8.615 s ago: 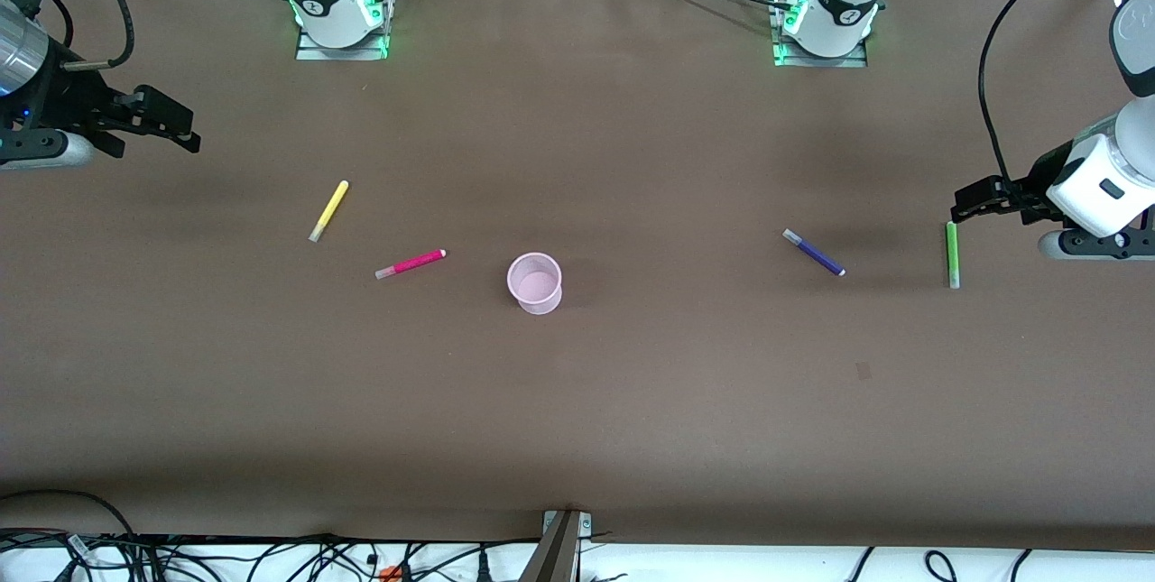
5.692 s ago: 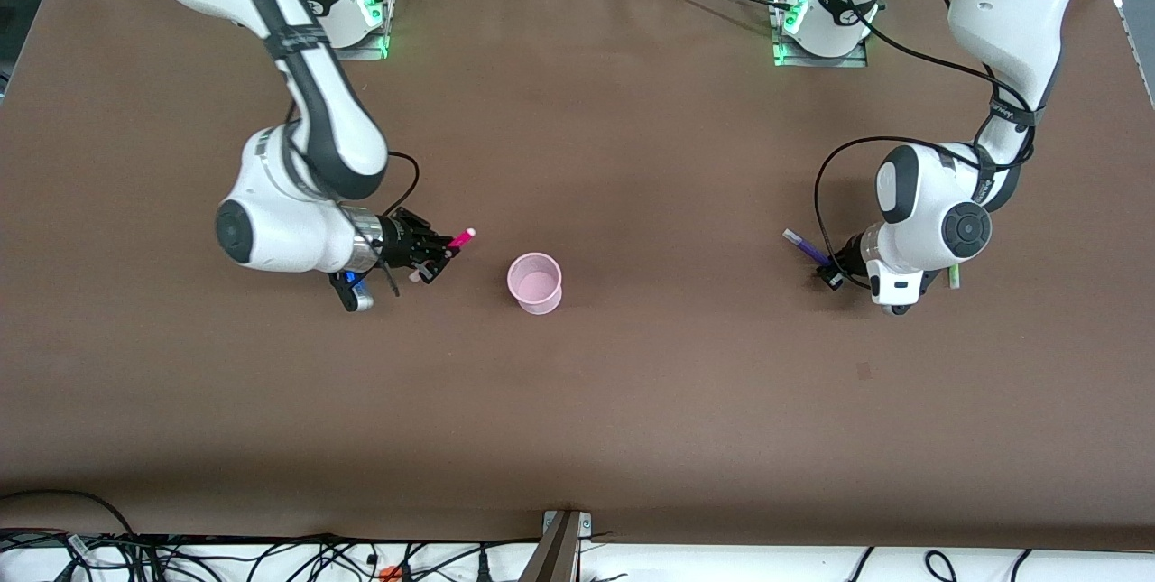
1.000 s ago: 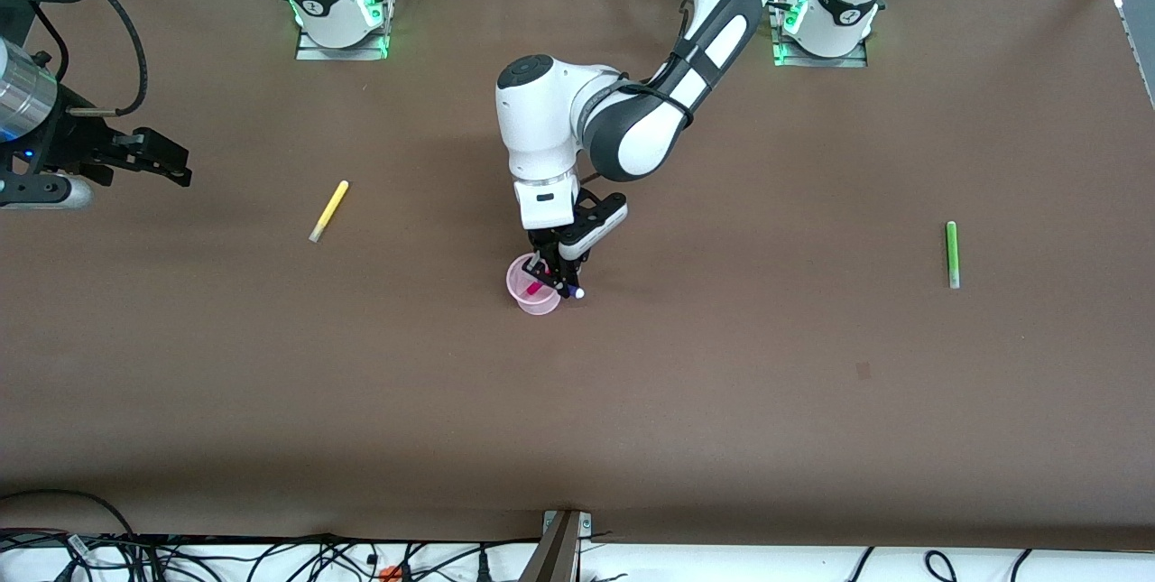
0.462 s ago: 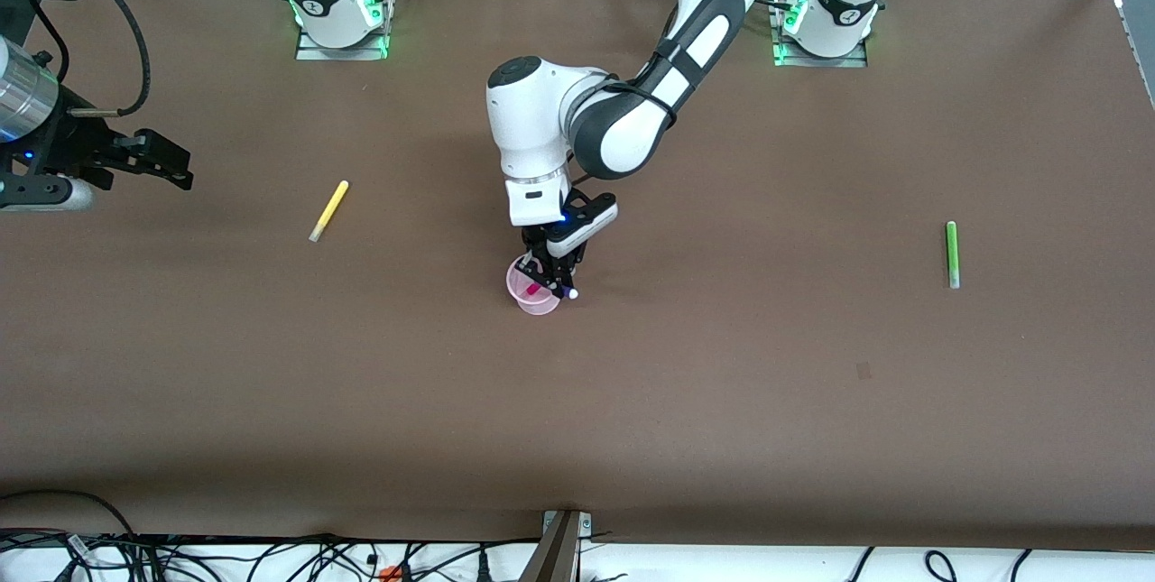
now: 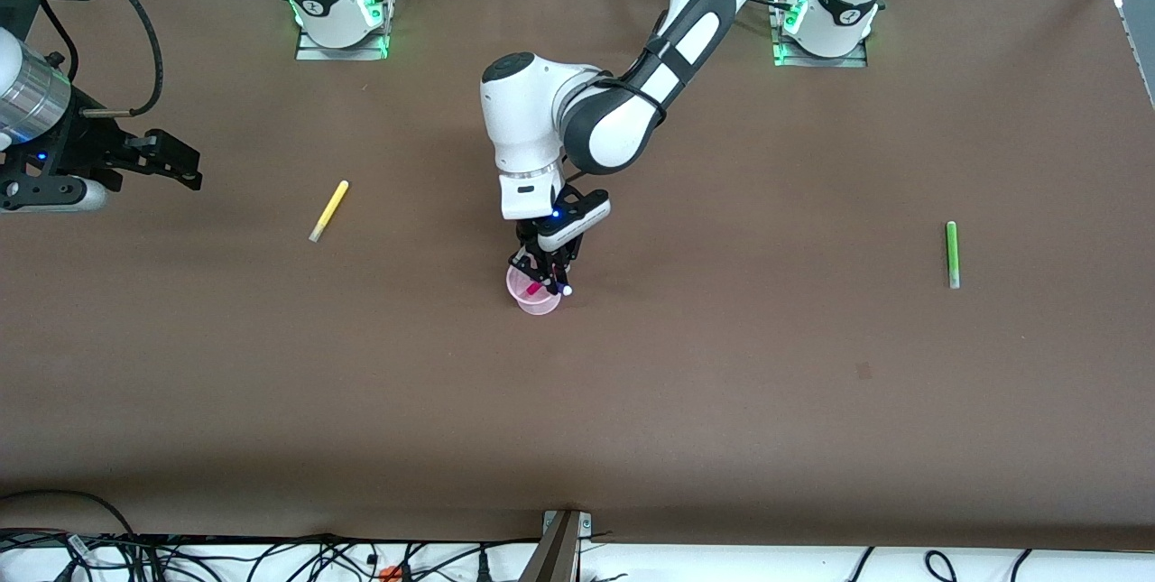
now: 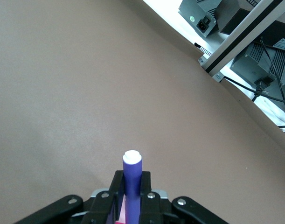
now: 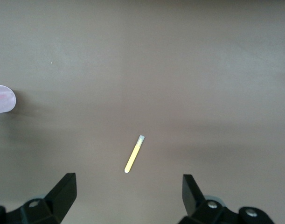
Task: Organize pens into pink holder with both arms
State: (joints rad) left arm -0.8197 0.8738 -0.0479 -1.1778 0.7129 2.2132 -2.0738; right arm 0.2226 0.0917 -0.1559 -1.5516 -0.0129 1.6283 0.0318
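The purple pen would rest in the holder, as its lower end is inside the pink holder's rim, so my left gripper needs to open now.
The pink holder stands mid-table with the magenta pen in it. My left gripper hangs right over the holder, shut on the purple pen, whose pale tip sticks out over the rim. The yellow pen lies on the table toward the right arm's end and shows in the right wrist view. The green pen lies toward the left arm's end. My right gripper is open and empty, up in the air at the right arm's end of the table. The holder's edge shows in the right wrist view.
The brown table is bare apart from the pens and holder. The arm bases stand along the edge farthest from the front camera. Cables lie past the edge nearest the front camera.
My left gripper has moved far toward the right arm's end, centring the purple pen over the holder. My right gripper has drifted a little. The magenta pen went into the holder earlier.
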